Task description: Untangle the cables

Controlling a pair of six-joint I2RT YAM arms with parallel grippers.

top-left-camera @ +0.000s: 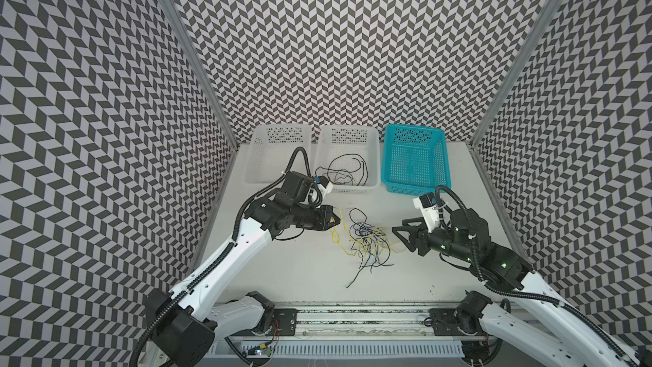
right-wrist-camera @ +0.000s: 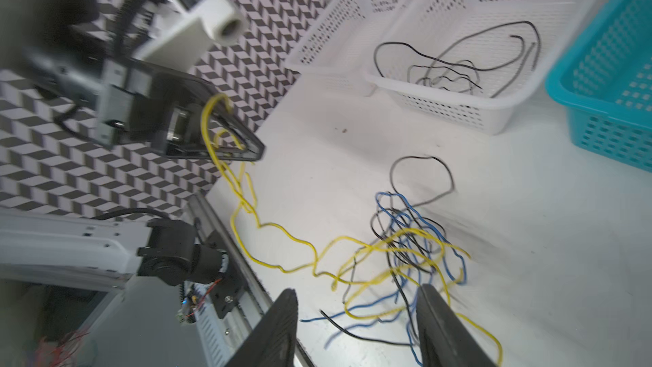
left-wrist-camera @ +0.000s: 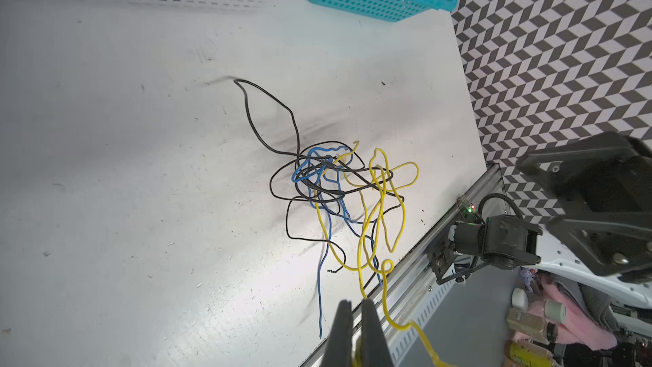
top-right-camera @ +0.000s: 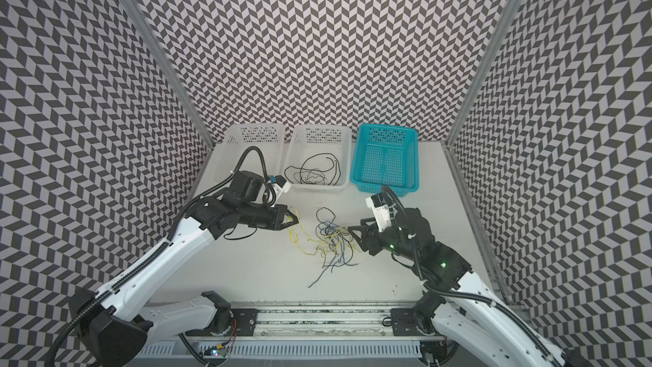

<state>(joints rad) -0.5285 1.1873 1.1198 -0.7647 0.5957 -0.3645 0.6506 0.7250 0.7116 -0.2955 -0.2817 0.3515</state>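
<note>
The right gripper grabs the yellow cable near its loose end [top-left-camera: 396, 249] at the tangle's edge [top-left-camera: 370, 239] next, to draw the cable free and untangle it.
The cables [top-left-camera: 368, 238] lie as a loose tangle of black, blue and yellow wires mid-table, seen in both top views [top-right-camera: 333, 238] and both wrist views [left-wrist-camera: 338, 188] [right-wrist-camera: 405, 248]. My left gripper [top-left-camera: 337, 220] [left-wrist-camera: 356, 303] hangs just left of the tangle, shut on a yellow cable [left-wrist-camera: 398, 323] that runs from its jaws down into the pile [right-wrist-camera: 240, 185]. My right gripper [top-left-camera: 398, 226] [right-wrist-camera: 358, 291] stands open at the tangle's right edge, with loose wire ends lying on the table under the gap between its fingers and nothing gripped.
Three baskets stand along the back: a white basket [top-left-camera: 261, 167] at the left, a middle white basket [top-left-camera: 352, 190] holding several black cables [top-left-camera: 340, 171], and a teal basket [top-left-camera: 416, 188] at the right. Patterned walls close in the sides. A metal rail [top-left-camera: 352, 315] runs along the front edge.
</note>
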